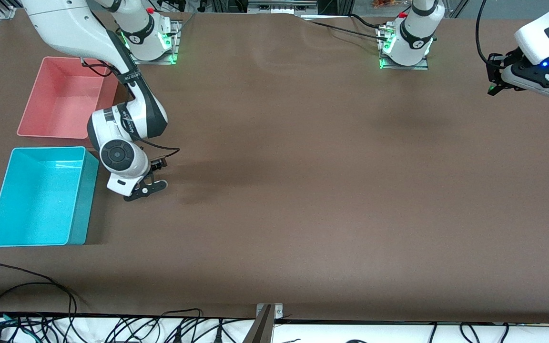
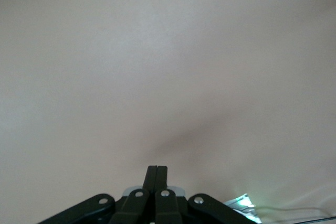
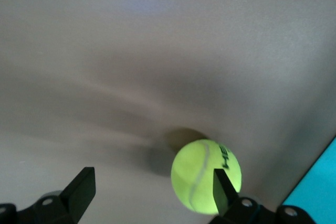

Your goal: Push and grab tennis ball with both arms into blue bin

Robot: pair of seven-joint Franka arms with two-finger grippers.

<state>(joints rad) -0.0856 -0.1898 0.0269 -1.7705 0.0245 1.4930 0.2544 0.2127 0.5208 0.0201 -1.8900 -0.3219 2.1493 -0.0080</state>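
Next, my right gripper grabs the tennis ball around its round middle (image 3: 197,177) to get the ball into the blue bin.
The tennis ball (image 3: 202,174) shows only in the right wrist view. It lies on the brown table, beyond the fingertips (image 3: 222,191) of my open right gripper (image 3: 149,182) and partly hidden behind one finger. In the front view the right gripper (image 1: 147,187) is low over the table beside the blue bin (image 1: 82,209), and its wrist hides the ball. A corner of the blue bin (image 3: 317,184) shows close to the ball. My left gripper (image 1: 494,80) is shut and empty (image 2: 156,170). It waits raised over the left arm's end of the table.
A pink bin (image 1: 31,109) stands next to the blue bin, farther from the front camera, partly under the right arm. Cables lie along the table edge nearest the front camera (image 1: 112,324).
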